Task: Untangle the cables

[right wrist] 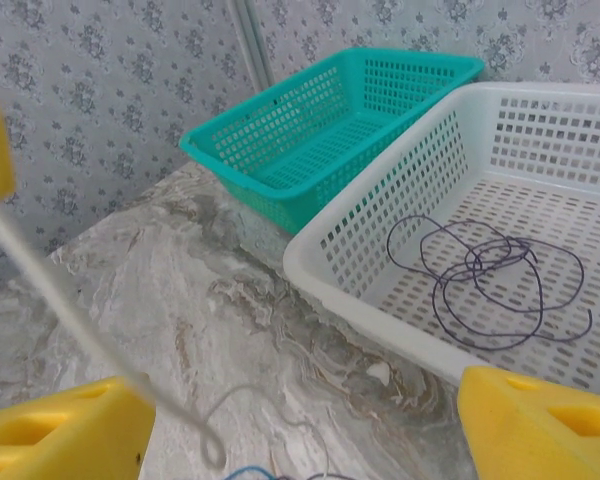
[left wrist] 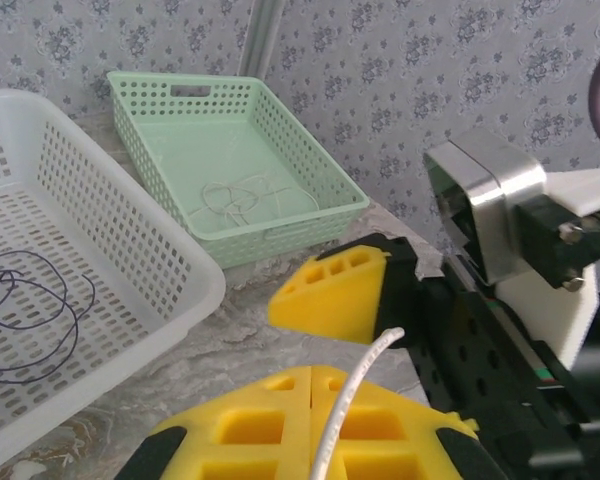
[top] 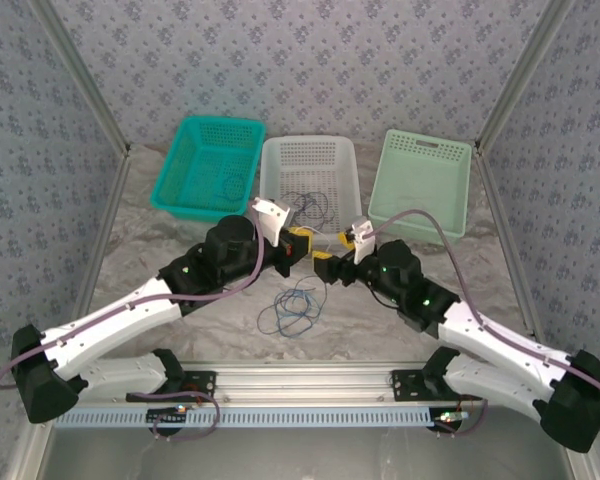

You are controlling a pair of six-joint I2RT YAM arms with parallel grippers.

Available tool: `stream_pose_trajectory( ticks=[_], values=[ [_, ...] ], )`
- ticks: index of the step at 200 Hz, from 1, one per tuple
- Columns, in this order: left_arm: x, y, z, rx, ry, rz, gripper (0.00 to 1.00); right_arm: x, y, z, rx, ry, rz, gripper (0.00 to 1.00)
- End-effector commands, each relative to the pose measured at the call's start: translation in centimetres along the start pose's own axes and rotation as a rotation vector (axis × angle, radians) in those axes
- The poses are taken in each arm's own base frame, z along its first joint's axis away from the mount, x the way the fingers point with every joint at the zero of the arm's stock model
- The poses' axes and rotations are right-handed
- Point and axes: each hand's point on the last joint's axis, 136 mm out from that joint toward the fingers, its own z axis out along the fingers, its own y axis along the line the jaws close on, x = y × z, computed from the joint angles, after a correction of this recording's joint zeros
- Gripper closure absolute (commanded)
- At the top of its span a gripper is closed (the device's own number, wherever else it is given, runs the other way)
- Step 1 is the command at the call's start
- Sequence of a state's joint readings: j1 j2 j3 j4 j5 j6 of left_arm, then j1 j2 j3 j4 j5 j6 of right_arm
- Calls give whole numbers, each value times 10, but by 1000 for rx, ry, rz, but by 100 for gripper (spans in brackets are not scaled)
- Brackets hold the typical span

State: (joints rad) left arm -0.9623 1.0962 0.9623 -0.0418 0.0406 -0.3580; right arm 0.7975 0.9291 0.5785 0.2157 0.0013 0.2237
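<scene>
My right gripper grabs the white cable by its end sticking past my left gripper's fingers next, to untangle it into the green basket.
The cables lie as a small blue and dark tangle (top: 292, 305) on the marble table between the two arms. My left gripper (top: 302, 243) (left wrist: 312, 372) is shut on a thin white cable (left wrist: 355, 405), whose end sticks up past the yellow fingers. That white cable (right wrist: 70, 320) slopes down to a loop on the table in the right wrist view. My right gripper (top: 328, 265) (right wrist: 290, 400) faces the left one, open, with the white cable between its fingers; one of its fingers (left wrist: 335, 295) sits just beyond the left fingertips. A blue strand (right wrist: 250, 472) peeks in at the bottom edge.
Three baskets stand in a row at the back. The teal basket (top: 175, 170) (right wrist: 280, 130) holds a dark cable, the white basket (top: 270, 160) (left wrist: 150, 260) a purple cable (right wrist: 490, 275) (left wrist: 30, 310), and the green basket (top: 420, 185) (left wrist: 280, 230) a white cable (left wrist: 245, 195).
</scene>
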Motion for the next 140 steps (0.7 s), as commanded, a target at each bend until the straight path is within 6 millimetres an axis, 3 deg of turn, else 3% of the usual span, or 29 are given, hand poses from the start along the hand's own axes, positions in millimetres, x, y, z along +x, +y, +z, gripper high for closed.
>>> stream_pose_trajectory(
  ticks=[1, 14, 37, 60, 80, 97, 116, 140],
  values=[
    [-26, -13, -6, 50, -68, -13, 94, -27, 6, 6, -38, -100, -9, 21],
    [-26, -14, -5, 53, -68, -19, 94, -29, 5, 11, -45, -109, -20, 28],
    [-25, -13, -4, 51, -71, -20, 94, -34, 5, 19, -52, -113, -34, 53],
    [-25, -10, -4, 47, -74, -23, 94, -38, 7, 16, -60, -106, -54, 74],
    [-25, -8, -5, 39, -75, -31, 94, -36, 6, 12, -54, -85, -63, 82],
    [-23, -3, -7, 24, -74, -40, 93, -34, 5, 9, -43, -45, -71, 97],
    [-21, 6, -10, -15, -73, -45, 85, -37, 4, 3, -26, -24, -79, 100],
    [-17, 19, -15, -83, -83, -48, 58, -53, 5, -10, -14, -33, -82, 100]
  ],
)
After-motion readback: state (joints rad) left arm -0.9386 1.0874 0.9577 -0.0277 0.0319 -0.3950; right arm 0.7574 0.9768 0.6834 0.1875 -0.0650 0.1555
